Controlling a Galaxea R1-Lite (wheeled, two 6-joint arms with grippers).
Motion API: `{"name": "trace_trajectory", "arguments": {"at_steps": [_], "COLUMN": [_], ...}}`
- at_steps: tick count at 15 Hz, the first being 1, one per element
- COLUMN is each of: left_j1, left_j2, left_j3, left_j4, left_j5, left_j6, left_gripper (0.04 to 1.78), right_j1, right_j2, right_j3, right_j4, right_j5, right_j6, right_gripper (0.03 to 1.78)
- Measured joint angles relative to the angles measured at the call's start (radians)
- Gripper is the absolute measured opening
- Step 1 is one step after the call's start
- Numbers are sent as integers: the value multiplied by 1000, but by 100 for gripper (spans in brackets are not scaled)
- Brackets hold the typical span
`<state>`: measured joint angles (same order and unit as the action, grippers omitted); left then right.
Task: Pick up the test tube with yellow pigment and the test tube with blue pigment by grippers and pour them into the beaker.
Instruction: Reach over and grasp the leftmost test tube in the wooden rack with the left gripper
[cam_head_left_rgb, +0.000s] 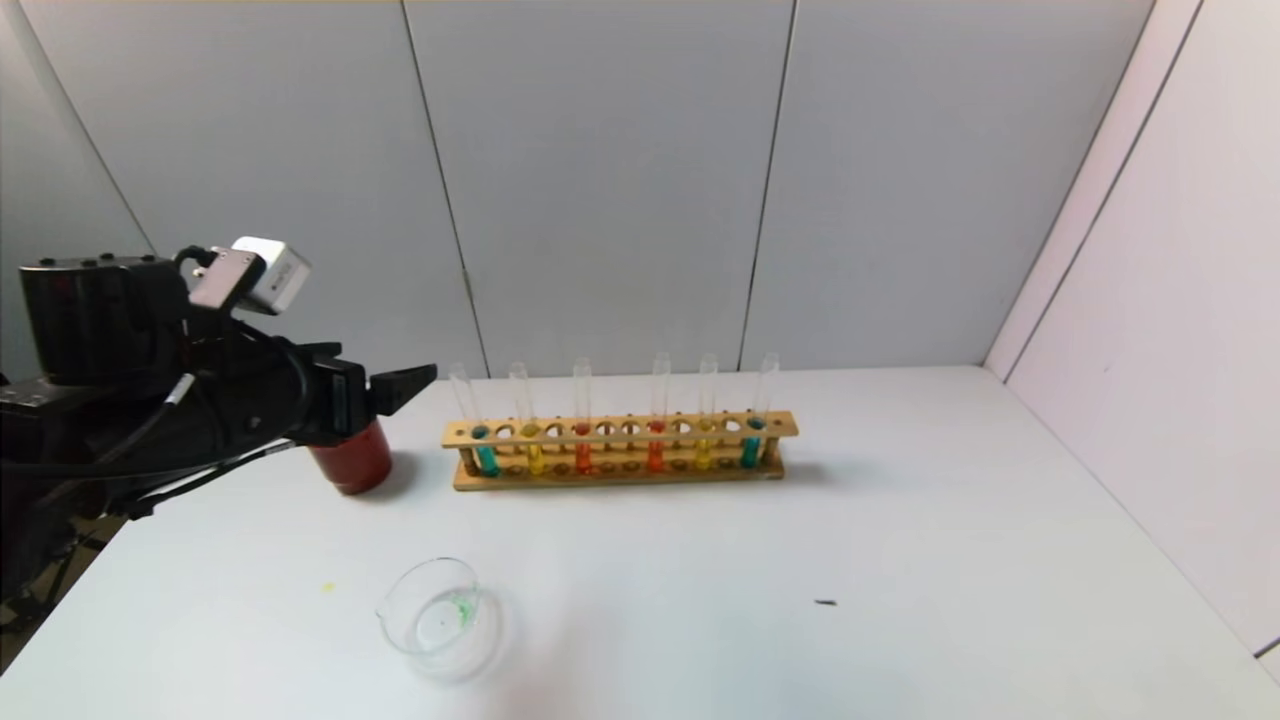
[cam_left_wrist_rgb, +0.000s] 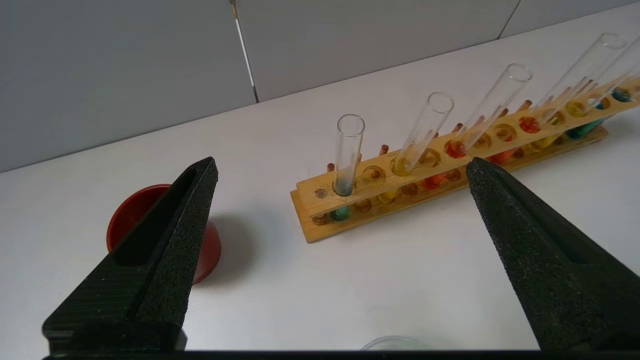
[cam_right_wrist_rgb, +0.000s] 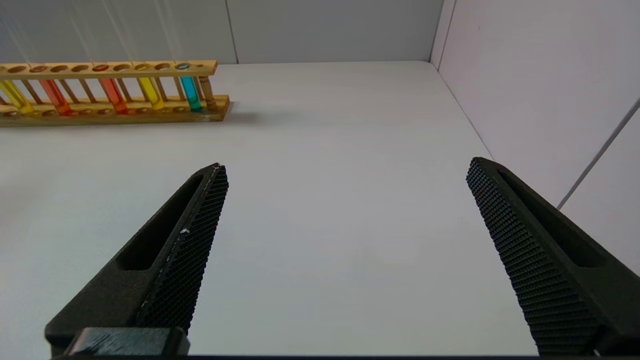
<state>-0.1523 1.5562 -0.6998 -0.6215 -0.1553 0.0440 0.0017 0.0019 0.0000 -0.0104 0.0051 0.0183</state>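
My left gripper will reach the test tube with blue pigment and grip its clear upper part (cam_head_left_rgb: 464, 395), since the wooden rack encloses the lower half of the tube.
A wooden rack (cam_head_left_rgb: 620, 428) at the back of the table holds several upright tubes. A test tube with blue pigment (cam_head_left_rgb: 485, 455) stands at its left end, and a test tube with yellow pigment (cam_head_left_rgb: 535, 455) is beside it. Another yellow tube (cam_head_left_rgb: 703, 452) and another blue tube (cam_head_left_rgb: 750, 448) stand at the right end. The clear beaker (cam_head_left_rgb: 440, 620) sits near the front left with a green trace inside. My left gripper (cam_head_left_rgb: 400, 390) hovers open and empty left of the rack, facing the blue tube (cam_left_wrist_rgb: 348, 150) and the yellow tube (cam_left_wrist_rgb: 425, 130). My right gripper (cam_right_wrist_rgb: 346, 164) is open over bare table.
A dark red cup (cam_head_left_rgb: 350, 465) stands just left of the rack, under my left gripper. Tubes with orange-red liquid (cam_head_left_rgb: 583, 455) fill the rack's middle. Grey panels close the back and a pale wall (cam_head_left_rgb: 1150, 350) the right side. A small dark speck (cam_head_left_rgb: 825, 602) lies front right.
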Motion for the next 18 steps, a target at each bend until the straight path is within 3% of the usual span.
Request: {"name": "trace_trajectory", "arguments": {"at_steps": [9, 18], "left_j1": [-22, -41], "left_j2": [293, 411], "left_j3": [-25, -91], "left_j4": [-237, -286], "left_j5": [45, 46], "left_j6": [0, -2], "left_gripper": [175, 175], "right_j1": [0, 0], "right_j2": [0, 0], "right_j3": [0, 0], "right_j4": [0, 0], "right_j5": [0, 0], "right_j6": [0, 0], "right_gripper": [174, 174]}}
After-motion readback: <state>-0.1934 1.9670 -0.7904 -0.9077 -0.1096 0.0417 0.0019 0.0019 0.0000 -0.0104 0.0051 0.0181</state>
